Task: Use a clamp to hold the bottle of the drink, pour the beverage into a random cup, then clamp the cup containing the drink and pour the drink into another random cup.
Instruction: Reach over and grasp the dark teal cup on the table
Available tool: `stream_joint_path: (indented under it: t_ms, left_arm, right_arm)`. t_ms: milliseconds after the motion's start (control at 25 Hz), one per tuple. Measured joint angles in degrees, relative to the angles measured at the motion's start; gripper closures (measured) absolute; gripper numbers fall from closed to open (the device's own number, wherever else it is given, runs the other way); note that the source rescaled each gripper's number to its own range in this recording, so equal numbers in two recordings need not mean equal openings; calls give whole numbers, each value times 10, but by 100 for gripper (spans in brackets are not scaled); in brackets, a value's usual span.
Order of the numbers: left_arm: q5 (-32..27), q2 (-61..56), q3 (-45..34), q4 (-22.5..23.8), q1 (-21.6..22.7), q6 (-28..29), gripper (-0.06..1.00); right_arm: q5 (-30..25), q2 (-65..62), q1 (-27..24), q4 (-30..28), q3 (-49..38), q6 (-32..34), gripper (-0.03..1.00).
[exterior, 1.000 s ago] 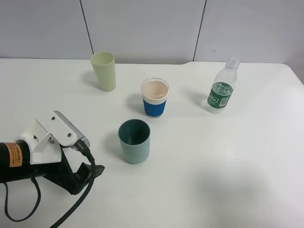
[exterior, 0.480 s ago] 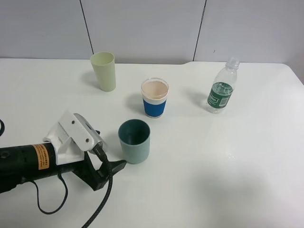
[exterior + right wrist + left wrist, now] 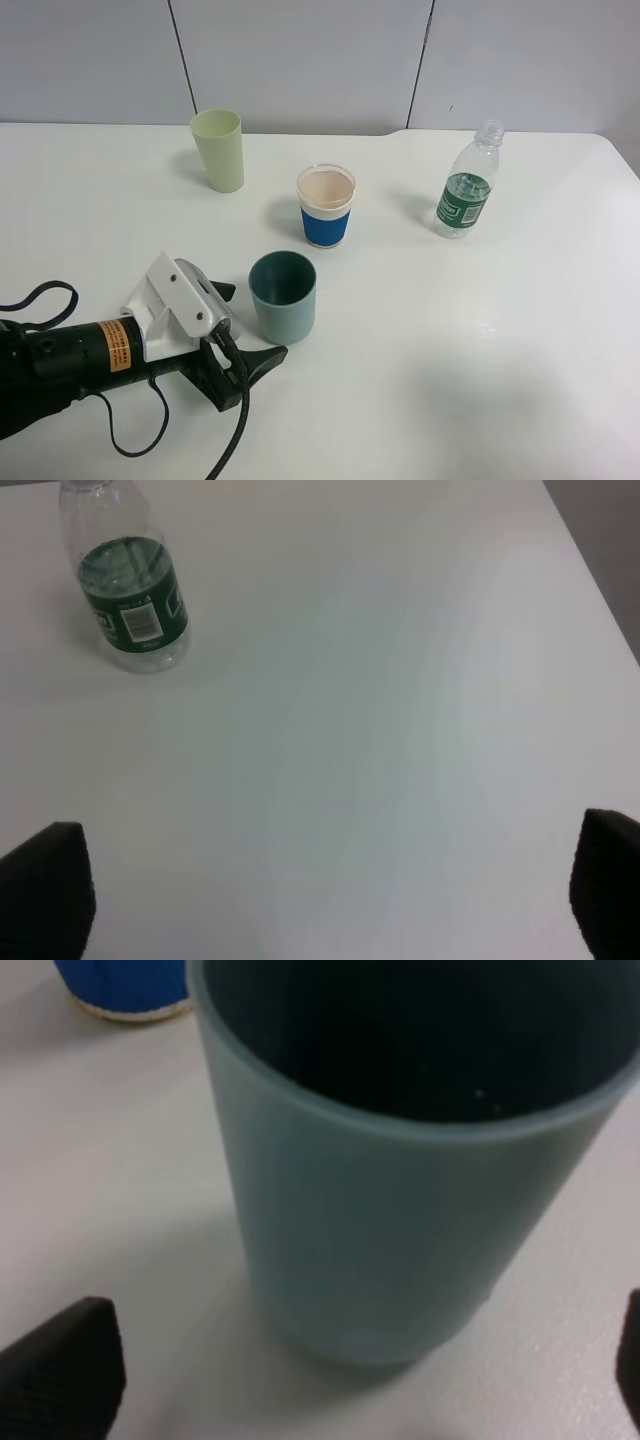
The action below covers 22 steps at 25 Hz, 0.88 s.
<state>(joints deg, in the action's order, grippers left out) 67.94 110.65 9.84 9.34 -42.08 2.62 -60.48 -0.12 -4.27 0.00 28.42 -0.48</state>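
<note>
I should next grip the teal cup by its lower body (image 3: 283, 322) with my left gripper, so that the drink can pour into another cup.
A short teal cup (image 3: 283, 297) stands near the middle of the white table. My left gripper (image 3: 250, 322), the clamp with a white bracket plate, lies low to the cup's left and is open. Its black fingertips (image 3: 60, 1370) reach either side of the cup's (image 3: 400, 1190) base without touching it. The cup's inside looks dark; I cannot tell its contents. Another random cup, the tall pale yellow-green tumbler (image 3: 219, 150), stands at the back left. The clear bottle (image 3: 466, 185) with a green label stands at the back right. My right gripper (image 3: 325, 890) is open above bare table, some way from the bottle (image 3: 130, 595).
A white cup with a blue sleeve (image 3: 326, 206) stands behind the teal cup, and its blue base (image 3: 125, 985) shows in the left wrist view. The left arm's black cable (image 3: 130, 440) loops on the table near the front left. The table's right edge (image 3: 600, 590) runs beyond the bottle.
My left gripper has slid right along the table, from well left of the teal cup until its open fingers flank the cup. The cups and bottle have not moved.
</note>
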Motion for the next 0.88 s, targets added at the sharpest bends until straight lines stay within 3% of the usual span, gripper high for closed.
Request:
stream_joint_path:
  t_ms: [320,880]
  left_arm:
    - [10,27,6,5,0,-7,-6]
    - [13,31,87,53,0,-9,-6]
  right_arm:
    - [0,0,0,0,0,0,9]
    - [0,0,0,0,0,0,9]
